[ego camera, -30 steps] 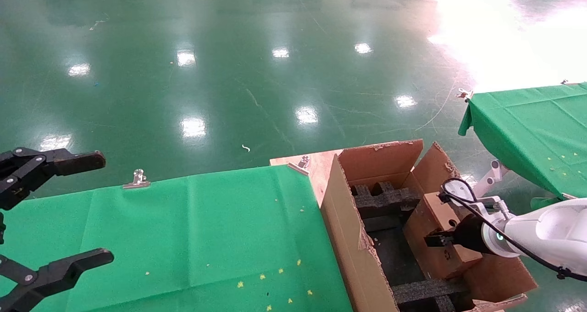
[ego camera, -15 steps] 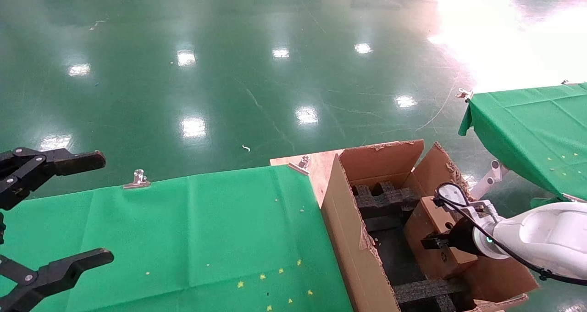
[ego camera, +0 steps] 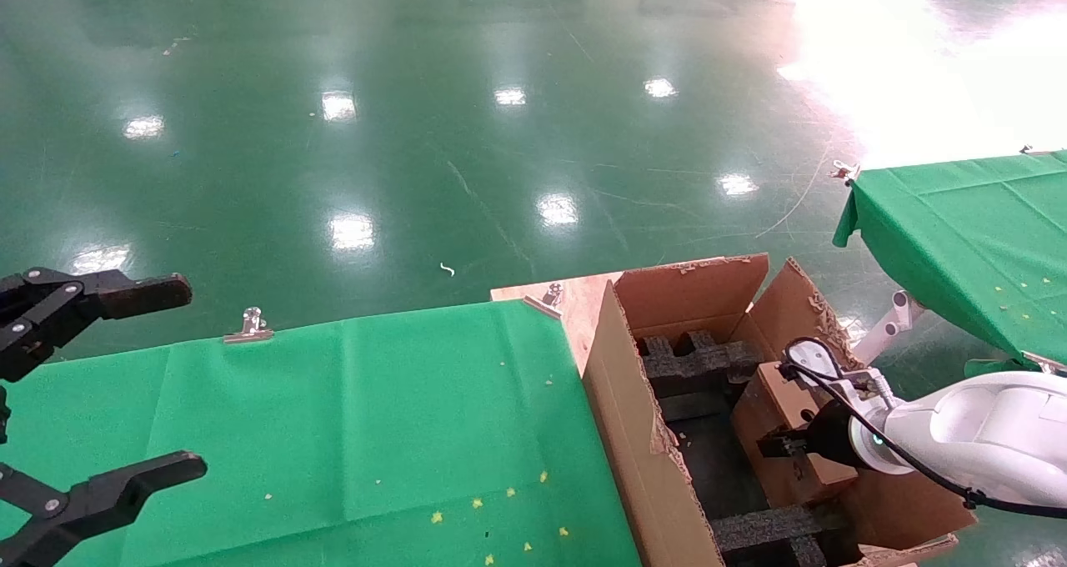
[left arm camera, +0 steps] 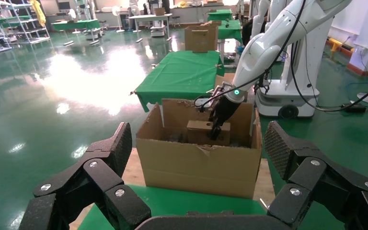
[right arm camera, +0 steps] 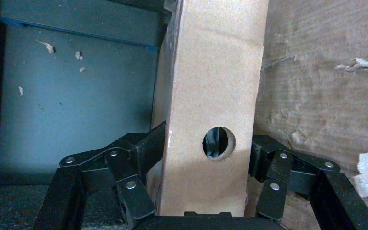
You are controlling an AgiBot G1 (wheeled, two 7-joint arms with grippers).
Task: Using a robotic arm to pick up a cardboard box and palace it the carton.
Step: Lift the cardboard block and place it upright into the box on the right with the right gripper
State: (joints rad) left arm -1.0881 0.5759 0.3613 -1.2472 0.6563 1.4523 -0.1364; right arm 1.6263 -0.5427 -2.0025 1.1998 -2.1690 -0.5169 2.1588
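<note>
I should open my right gripper now, because the small cardboard box (ego camera: 779, 400) (right arm camera: 211, 96) is low inside the carton, next to the black foam, and the box would stay in the carton.
The large brown carton (ego camera: 633, 417) with ragged flaps stands at the right end of the green table, with black foam inserts (ego camera: 700, 363) inside. My white right arm reaches into it. Its black right gripper (ego camera: 783, 446) is shut on the small cardboard box (ego camera: 779, 400), held on edge against the carton's right wall. In the right wrist view the fingers (right arm camera: 146, 143) clamp both sides of the box (right arm camera: 211, 96), which has a round hole. In the left wrist view the box (left arm camera: 199, 129) sits low inside the carton (left arm camera: 196, 165). My all-black left gripper (ego camera: 187, 375) is open and idle at far left.
A green cloth (ego camera: 333, 417) covers the table, held by a metal clip (ego camera: 250, 325). A bare wooden board edge (ego camera: 575, 300) lies beside the carton. A second green table (ego camera: 975, 233) stands at right. Shiny green floor lies beyond.
My right gripper has moved a little left and lower with the cardboard box, deeper into the carton. The left arm has not moved.
</note>
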